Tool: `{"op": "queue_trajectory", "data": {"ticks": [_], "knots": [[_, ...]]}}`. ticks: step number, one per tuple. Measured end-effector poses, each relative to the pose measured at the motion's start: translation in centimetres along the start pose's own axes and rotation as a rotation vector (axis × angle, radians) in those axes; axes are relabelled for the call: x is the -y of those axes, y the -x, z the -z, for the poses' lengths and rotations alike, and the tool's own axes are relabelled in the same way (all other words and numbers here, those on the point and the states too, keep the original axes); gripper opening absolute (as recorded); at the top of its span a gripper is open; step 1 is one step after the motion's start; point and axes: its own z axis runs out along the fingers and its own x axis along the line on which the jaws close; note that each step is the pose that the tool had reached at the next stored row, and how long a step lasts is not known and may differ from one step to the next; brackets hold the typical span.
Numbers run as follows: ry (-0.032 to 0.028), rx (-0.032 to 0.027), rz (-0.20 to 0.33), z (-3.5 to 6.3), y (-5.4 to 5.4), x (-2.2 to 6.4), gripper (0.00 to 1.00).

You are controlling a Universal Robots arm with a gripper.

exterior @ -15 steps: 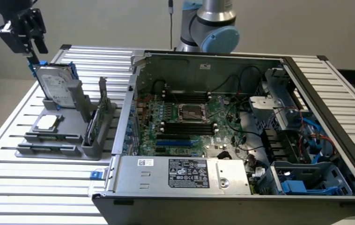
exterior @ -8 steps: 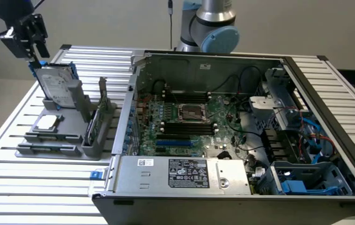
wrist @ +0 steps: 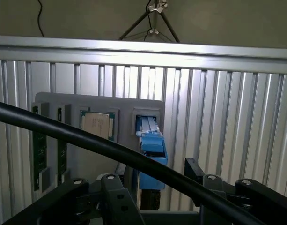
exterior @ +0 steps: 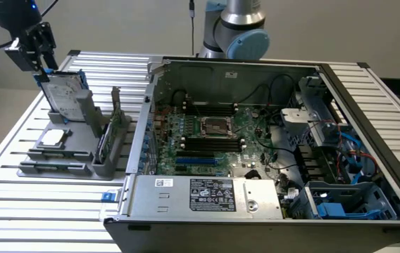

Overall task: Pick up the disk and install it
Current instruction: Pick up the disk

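Next, my gripper grabs the disk by its blue top end (exterior: 62,73) to install it, since the grey holder's posts close in the disk's lower part.
The disk (exterior: 66,94) stands upright in a slot of the grey holder (exterior: 59,163) on the exterior view's left. It is silver-grey with a white label and a blue carrier edge. My gripper (exterior: 40,66) hangs just above its top end, open. In the wrist view the disk (wrist: 151,143) appears edge-on with the blue carrier facing the camera. The black fingers (wrist: 116,199) stand apart on either side of it, and I see no contact with it.
The grey holder also carries a small square chip (exterior: 54,138) and upright green circuit cards (exterior: 107,138). The open computer case (exterior: 270,153) lies to the exterior view's right, with a motherboard (exterior: 214,134) and a blue-trimmed bay (exterior: 341,203). A black cable (wrist: 87,140) crosses the wrist view.
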Motion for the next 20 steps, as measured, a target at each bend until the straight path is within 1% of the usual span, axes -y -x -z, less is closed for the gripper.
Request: {"op": "queue_trajectory", "data": {"ticks": [3, 6, 15, 17, 20], "knots": [[0.0001, -0.0015, -0.001, -0.48, 0.0, -0.05, 0.60], [0.0004, -0.0044, -0.007, -0.89, 0.0, -0.10, 0.60], [0.0019, -0.0110, -0.044, -1.89, -0.3, -0.15, 0.60], [0.0020, -0.0117, -0.049, -2.10, -0.3, -0.16, 0.60], [0.0056, -0.0121, -0.058, -2.18, -0.3, -0.16, 0.60]]}}
